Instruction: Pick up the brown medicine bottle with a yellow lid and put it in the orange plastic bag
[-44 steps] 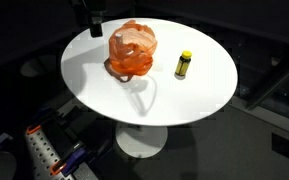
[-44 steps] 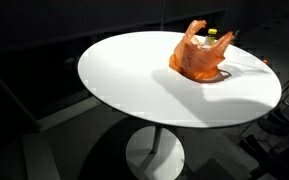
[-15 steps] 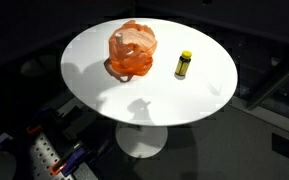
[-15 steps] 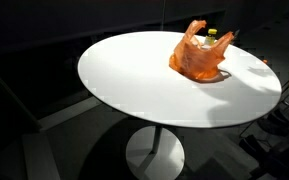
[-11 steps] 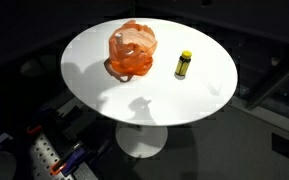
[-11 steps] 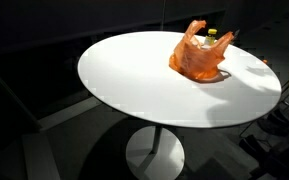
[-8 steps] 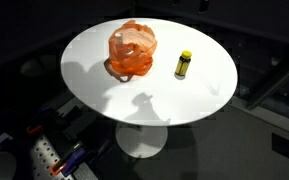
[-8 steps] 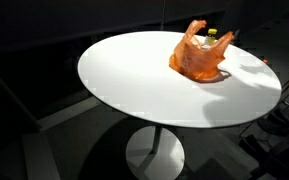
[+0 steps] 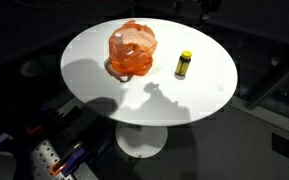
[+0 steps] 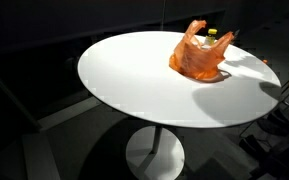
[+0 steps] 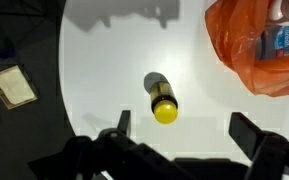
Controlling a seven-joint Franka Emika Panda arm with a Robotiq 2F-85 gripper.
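My gripper will reach the brown medicine bottle and grab its yellow lid end from above. The bottle's base will then be free to go into the orange bag [image 9: 132, 52].
The brown medicine bottle [image 9: 184, 64] with a yellow lid stands upright on the white round table [image 9: 164, 105], to the right of the orange plastic bag [image 9: 132, 52]. In the other exterior view only its yellow lid [image 10: 212, 33] peeks out behind the bag [image 10: 197, 56]. In the wrist view the bottle [image 11: 160, 97] stands lid up toward my gripper [image 11: 184, 125], which is open and empty above the table. The bottle sits between the fingers, a little nearer the left one [image 11: 122, 122]. The bag [image 11: 259, 45] is at the upper right. My gripper [image 9: 211, 6] shows only partly at the top edge.
The bag is open and holds a blue and white item [image 11: 281, 35]. A tan square object [image 11: 11, 87] lies on the dark floor beyond the table edge. Robot-base hardware [image 9: 44, 155] stands below the table. Dark surroundings ring the table [image 10: 134, 80].
The arm was above the table's far left edge, left the view, and now shows at the top above the bottle's side. Its shadow on the table has slid toward the bottle.
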